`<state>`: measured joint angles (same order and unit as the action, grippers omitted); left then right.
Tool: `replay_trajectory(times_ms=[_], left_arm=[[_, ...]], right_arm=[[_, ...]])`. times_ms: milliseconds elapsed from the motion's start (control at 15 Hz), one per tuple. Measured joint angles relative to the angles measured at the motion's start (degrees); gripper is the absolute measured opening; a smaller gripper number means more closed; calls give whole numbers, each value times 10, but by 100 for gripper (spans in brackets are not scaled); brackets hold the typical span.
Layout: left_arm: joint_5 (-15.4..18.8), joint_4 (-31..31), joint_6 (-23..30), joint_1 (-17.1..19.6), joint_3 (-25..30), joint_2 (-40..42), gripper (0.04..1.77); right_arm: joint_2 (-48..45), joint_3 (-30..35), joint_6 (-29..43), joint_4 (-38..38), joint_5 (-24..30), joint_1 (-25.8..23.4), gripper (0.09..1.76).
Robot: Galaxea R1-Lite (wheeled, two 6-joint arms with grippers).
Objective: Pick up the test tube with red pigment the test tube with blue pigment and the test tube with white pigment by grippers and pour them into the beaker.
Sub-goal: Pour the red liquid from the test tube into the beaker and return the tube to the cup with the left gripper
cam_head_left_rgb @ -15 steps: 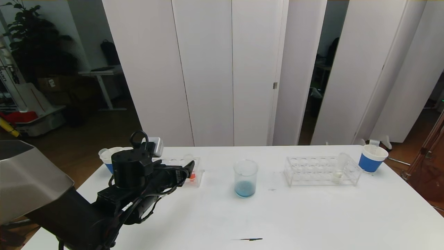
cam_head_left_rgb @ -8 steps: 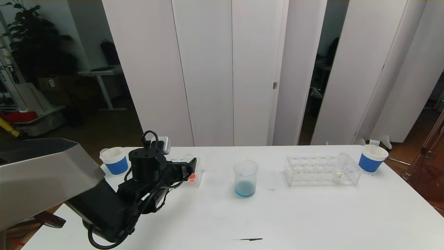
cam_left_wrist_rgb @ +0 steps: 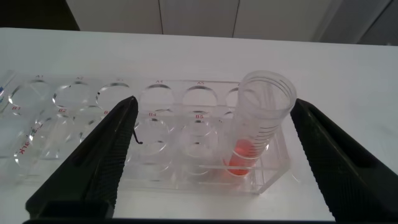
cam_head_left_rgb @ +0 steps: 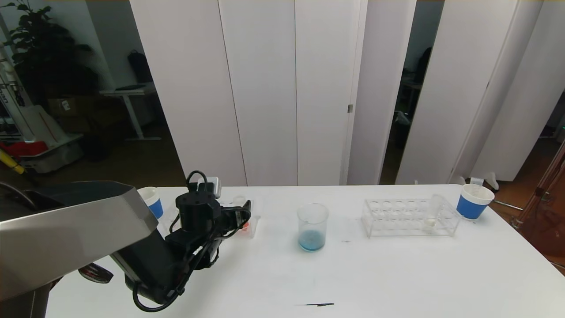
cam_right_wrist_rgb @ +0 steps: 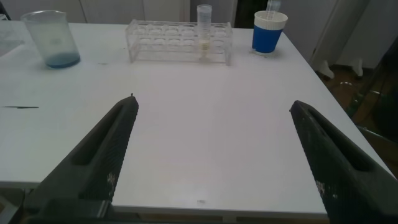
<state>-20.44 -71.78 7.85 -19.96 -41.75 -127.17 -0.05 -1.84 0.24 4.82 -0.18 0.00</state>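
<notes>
The left gripper grabs the test tube with red pigment by its upper part under the test tube's rim [cam_left_wrist_rgb: 261, 106] next. That is because the clear rack boxes in the test tube's lower half.
The test tube with red pigment [cam_left_wrist_rgb: 258, 124] stands in the end hole of a clear rack [cam_left_wrist_rgb: 93, 124] at the table's left; in the head view only its red bottom [cam_head_left_rgb: 244, 226] shows. My left gripper [cam_left_wrist_rgb: 212, 109] is open, its fingers on either side of the tube, not touching it; in the head view the gripper is just at the rack. The beaker [cam_head_left_rgb: 312, 227] at mid-table holds blue liquid. The test tube with white pigment [cam_head_left_rgb: 430, 216] stands in the right rack [cam_head_left_rgb: 397, 216]. The test tube with blue pigment is not in view. My right gripper [cam_right_wrist_rgb: 211, 106] is open and empty above the table's near right.
A white cup with a blue sleeve [cam_head_left_rgb: 473, 201] stands right of the right rack; another [cam_head_left_rgb: 151, 201] is behind my left arm. The right wrist view shows the beaker [cam_right_wrist_rgb: 51, 38], rack [cam_right_wrist_rgb: 180, 40] and cup [cam_right_wrist_rgb: 268, 31] far off. A dark mark [cam_head_left_rgb: 315, 304] lies near the front edge.
My left arm has moved forward and rightward, bringing the open gripper up to the left rack and the red tube. The right side is unchanged.
</notes>
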Motion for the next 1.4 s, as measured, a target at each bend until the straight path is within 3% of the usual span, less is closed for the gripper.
replay_trajectory(times_ms=[800,867,933,1067,1133,1267,1400], left_arm=[[-14,-3,11,-6,-34,-39,174],[-12,-3,10,-6,-36,-40,162],[-10,-2,9,-6,-36,-41,136],[-4,-3,8,-12,-34,-43,52],[-4,-4,8,-12,-34,-43,40],[-6,-4,7,-15,-31,-43,67],[-8,-4,7,-19,-31,-43,56]], right_arm=[[0,0,0,0,0,0,175],[0,0,0,0,0,0,175],[0,0,0,0,0,0,175],[0,0,0,0,0,0,175],[0,0,0,0,0,0,175],[0,0,0,0,0,0,175],[0,0,0,0,0,0,175]])
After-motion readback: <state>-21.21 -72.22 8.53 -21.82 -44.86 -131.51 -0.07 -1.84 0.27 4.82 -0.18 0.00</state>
